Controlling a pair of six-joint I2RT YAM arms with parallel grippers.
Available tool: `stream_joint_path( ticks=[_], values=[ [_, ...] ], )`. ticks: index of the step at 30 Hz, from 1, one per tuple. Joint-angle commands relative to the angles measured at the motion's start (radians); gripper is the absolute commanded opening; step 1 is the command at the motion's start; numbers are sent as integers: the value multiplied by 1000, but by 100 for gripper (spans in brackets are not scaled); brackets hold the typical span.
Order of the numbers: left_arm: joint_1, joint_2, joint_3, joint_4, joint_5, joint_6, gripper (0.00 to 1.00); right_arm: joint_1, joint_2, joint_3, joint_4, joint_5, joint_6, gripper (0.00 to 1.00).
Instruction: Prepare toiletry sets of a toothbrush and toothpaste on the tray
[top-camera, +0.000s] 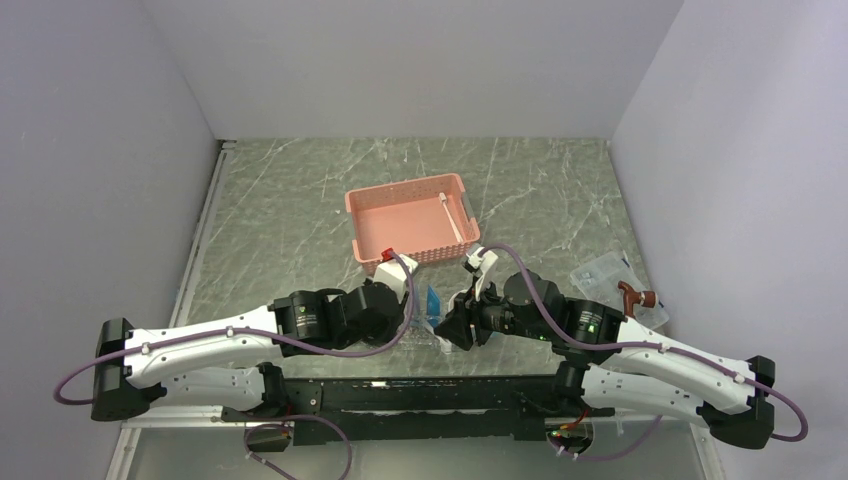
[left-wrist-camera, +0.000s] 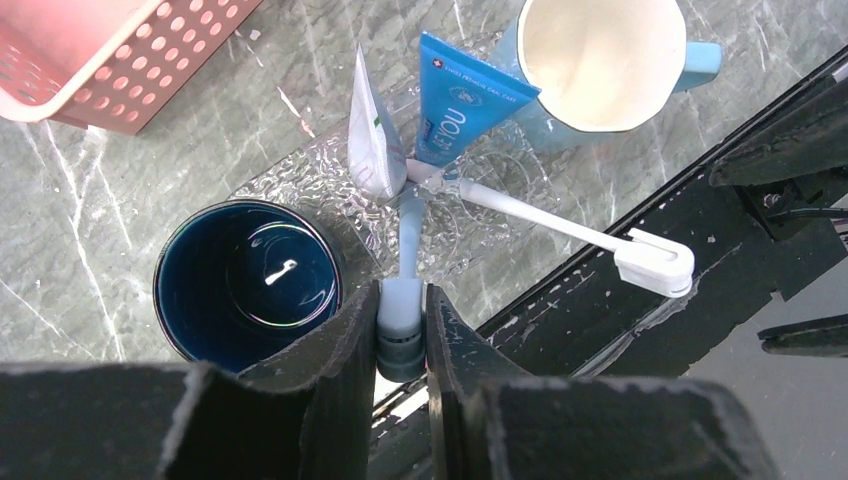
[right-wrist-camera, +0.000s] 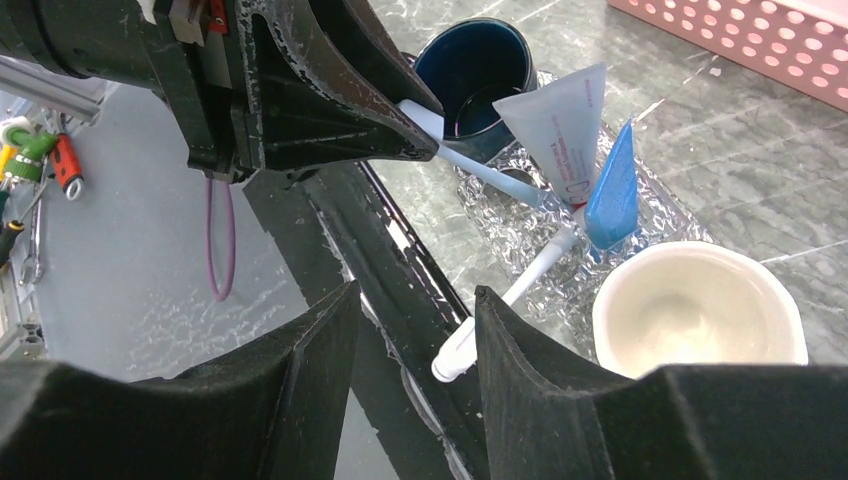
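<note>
The pale toothbrush's far end sits on the tray (left-wrist-camera: 300, 180) beside the white toothpaste tube, so now it is time for my left gripper to release the toothbrush.
My left gripper (left-wrist-camera: 401, 297) is shut on the thick end of a pale toothbrush (left-wrist-camera: 408, 225) whose far end reaches onto the clear glittery tray (left-wrist-camera: 300, 180). A white toothpaste tube (left-wrist-camera: 371, 140) and a blue toothpaste tube (left-wrist-camera: 462, 100) stand upright on the tray beside it. A second white toothbrush (left-wrist-camera: 560, 222) lies slanted from the tray out over the black rail. My right gripper (right-wrist-camera: 415, 295) is open and empty, and that toothbrush's end (right-wrist-camera: 455, 355) is just beyond its jaws. In the top view both grippers (top-camera: 415, 312) (top-camera: 455, 325) meet at the tray by the near edge.
A dark blue mug (left-wrist-camera: 248, 280) and a pale blue mug with a cream inside (left-wrist-camera: 600, 60) stand at the tray's ends. The pink mesh basket (top-camera: 400, 205) sits behind, with a thin white toothbrush (top-camera: 452, 216) in it. A clear box with a brown piece (top-camera: 615, 280) is at the right.
</note>
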Motion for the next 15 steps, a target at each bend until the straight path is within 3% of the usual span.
stream_joint_path(
  ticks=[1, 15],
  values=[
    [-7, -22, 9, -22, 15, -23, 27, -1, -8, -6, 42, 18, 12, 48],
    [-12, -33, 19, -39, 36, -30, 36, -1, -3, -3, 42, 19, 14, 49]
  ],
)
